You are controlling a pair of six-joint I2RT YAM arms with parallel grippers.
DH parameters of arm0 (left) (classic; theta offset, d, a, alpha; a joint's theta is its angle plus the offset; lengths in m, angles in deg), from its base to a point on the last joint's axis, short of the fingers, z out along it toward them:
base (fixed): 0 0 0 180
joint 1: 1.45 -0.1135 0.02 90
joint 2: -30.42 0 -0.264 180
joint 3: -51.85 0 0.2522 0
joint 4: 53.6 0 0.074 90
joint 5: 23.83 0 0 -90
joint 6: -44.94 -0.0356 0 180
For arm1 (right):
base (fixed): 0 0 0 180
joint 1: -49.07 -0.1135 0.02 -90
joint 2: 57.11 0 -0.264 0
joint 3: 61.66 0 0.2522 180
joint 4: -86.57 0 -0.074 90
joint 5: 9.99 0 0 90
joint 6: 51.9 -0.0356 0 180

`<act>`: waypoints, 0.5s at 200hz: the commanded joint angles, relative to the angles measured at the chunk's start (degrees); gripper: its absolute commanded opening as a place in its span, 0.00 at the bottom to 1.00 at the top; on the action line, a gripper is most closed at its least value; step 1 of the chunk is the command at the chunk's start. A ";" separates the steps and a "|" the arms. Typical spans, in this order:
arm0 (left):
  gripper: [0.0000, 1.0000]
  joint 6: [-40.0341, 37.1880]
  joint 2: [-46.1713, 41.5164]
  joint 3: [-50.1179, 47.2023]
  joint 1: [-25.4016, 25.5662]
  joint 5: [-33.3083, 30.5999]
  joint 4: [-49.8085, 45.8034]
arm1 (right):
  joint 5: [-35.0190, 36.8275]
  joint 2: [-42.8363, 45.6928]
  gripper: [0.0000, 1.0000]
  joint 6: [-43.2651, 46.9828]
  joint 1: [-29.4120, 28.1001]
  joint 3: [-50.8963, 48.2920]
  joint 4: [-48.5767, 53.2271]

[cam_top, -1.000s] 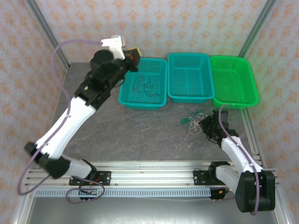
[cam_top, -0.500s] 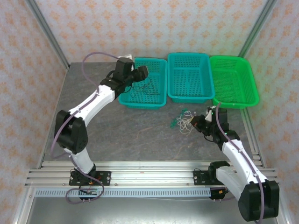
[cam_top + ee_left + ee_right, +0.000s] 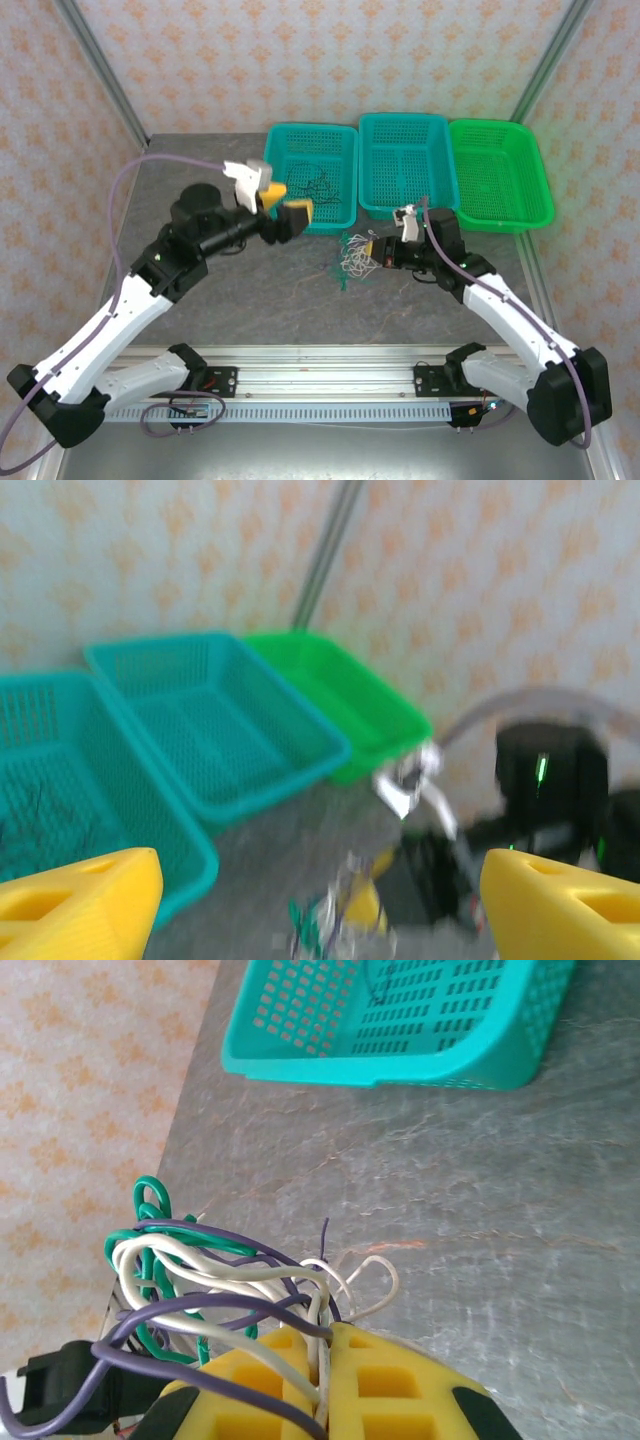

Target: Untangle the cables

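The job is to draw out and untangle a purple piece of the cable clump [image 3: 353, 258] [image 3: 328, 931], so the left gripper should next pick up only that piece, apart from white and green.
A knotted clump of cables [image 3: 351, 257], whitish, green and purple, hangs just above the grey table in front of the baskets. My right gripper [image 3: 371, 250] is shut on it; up close the wires [image 3: 215, 1282] loop out from between its yellow fingers [image 3: 290, 1360], which pinch white strands. My left gripper [image 3: 283, 208] hovers to the left of the clump, open with nothing between its yellow fingers [image 3: 82, 900]. The blurred clump [image 3: 330, 920] lies ahead of it. Thin black cables [image 3: 318, 190] lie in the left teal basket [image 3: 308, 130].
Three baskets stand in a row at the back: the left teal one, a middle teal basket [image 3: 403, 121] and a green basket [image 3: 500, 127]. Grey table [image 3: 260, 290] stretches in front of them. Metal rails [image 3: 320, 365] run along the near edge.
My left gripper has drawn back from over the left teal basket toward the table's middle and opened. The right gripper has carried the clump left and farther from the near edge.
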 commanded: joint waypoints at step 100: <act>0.63 -10.24 6.74 -20.51 3.01 6.83 17.01 | -4.08 -4.18 0.00 3.36 -2.11 8.38 2.99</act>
